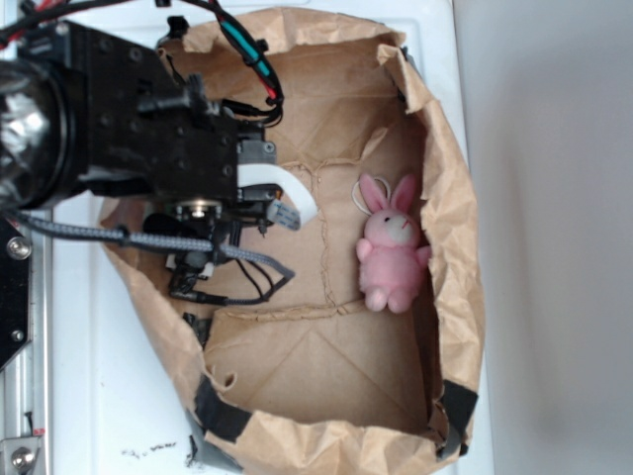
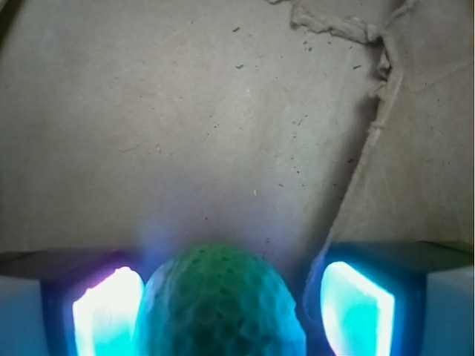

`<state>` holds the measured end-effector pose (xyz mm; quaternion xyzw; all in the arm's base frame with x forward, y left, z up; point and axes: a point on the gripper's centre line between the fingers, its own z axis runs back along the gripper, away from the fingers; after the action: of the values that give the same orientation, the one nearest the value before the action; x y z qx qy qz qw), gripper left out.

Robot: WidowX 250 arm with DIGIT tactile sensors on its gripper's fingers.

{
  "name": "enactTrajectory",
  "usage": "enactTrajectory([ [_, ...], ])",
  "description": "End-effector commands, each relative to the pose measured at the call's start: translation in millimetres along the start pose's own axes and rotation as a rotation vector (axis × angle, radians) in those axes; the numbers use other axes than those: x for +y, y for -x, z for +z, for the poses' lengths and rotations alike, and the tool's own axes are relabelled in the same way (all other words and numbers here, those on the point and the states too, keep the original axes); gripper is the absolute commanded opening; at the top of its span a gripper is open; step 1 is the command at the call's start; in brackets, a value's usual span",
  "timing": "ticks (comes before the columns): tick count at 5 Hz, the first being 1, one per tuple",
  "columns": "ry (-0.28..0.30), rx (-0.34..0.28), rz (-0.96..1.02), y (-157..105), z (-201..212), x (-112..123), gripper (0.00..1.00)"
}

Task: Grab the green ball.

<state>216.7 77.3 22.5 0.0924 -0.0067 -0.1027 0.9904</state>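
Observation:
My gripper closes on the ball next, as glowing fingertips stand on either side of the green ball (image 2: 220, 305), above the brown paper (image 2: 200, 163), so closing now would catch the ball.
In the wrist view the green ball (image 2: 220, 305), dimpled like a golf ball, sits on brown paper between my two glowing fingers. My gripper (image 2: 233, 295) is open around it. The left pad (image 2: 107, 315) lies right against the ball, while a narrow gap separates the ball from the right pad (image 2: 356, 308). In the exterior view my gripper (image 1: 198, 269) reaches down into the left side of the paper bag (image 1: 326, 356), and the arm hides the ball there.
A pink plush bunny (image 1: 392, 252) lies against the bag's right wall. The bag's crumpled paper walls (image 1: 455, 228) rise all around. A torn paper seam (image 2: 371, 133) runs down the floor to the right of the fingers.

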Motion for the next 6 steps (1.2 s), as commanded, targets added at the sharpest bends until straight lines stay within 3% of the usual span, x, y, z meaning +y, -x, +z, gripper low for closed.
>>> enactTrajectory([
  [1, -0.022, -0.016, 0.002, -7, 10, 8, 0.00],
  [4, 0.010, -0.040, 0.016, -11, 22, 9, 0.00],
  [6, 0.116, -0.077, 0.111, -34, 85, 15, 0.00],
])
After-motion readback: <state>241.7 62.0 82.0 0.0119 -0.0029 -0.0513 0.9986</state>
